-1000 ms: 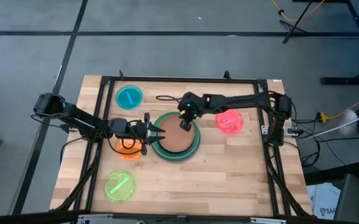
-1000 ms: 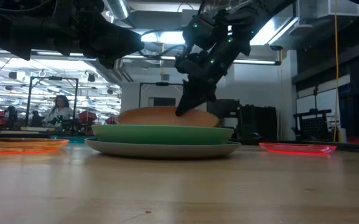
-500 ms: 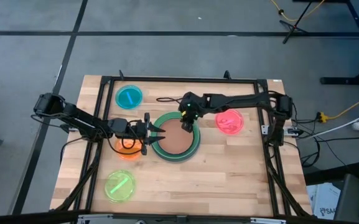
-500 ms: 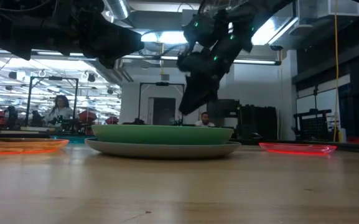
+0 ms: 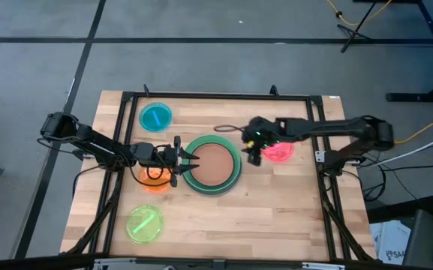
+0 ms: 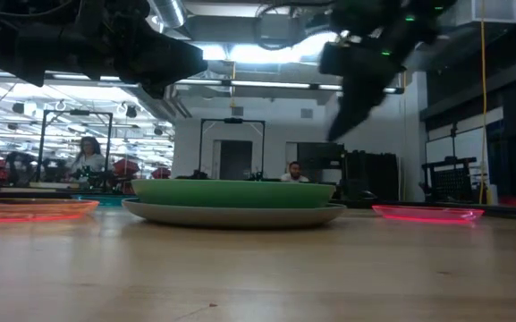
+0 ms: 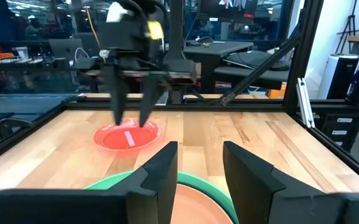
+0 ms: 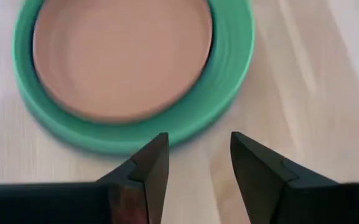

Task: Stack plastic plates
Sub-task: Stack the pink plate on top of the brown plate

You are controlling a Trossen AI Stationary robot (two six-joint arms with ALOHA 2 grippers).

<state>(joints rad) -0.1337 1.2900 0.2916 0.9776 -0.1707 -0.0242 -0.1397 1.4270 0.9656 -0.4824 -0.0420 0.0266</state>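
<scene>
The pink plate has a thin rim (image 5: 280, 160). My right gripper needs to grab the pink plate there next, to stack it onto the terracotta plate (image 5: 214, 163).
The stack of plastic plates stands mid-table: a terracotta plate (image 5: 214, 163) lies inside a green plate (image 5: 233, 176), and the low view shows that green plate (image 6: 235, 191) on a grey plate (image 6: 235, 213). My right gripper (image 5: 252, 153) hangs open above the table between the stack and the pink plate (image 5: 279, 149). Its wrist view shows the terracotta plate (image 8: 120, 56) and the green rim (image 8: 229, 68) beyond its fingers. My left gripper (image 5: 188, 160) stands open at the stack's left rim, with nothing between its fingers (image 7: 167, 167).
A cyan plate (image 5: 156, 116) lies at the far left, an orange plate (image 5: 154, 181) under my left arm, and a yellow-green plate (image 5: 144, 223) near the front left. A black frame (image 5: 216, 96) runs round the table. Bare wood lies at the front right.
My right gripper has let go of the terracotta plate, which stood proud of the green rim and has dropped flat into the green plate. The gripper has then risen and gone toward the table's right edge, as far as the pink plate.
</scene>
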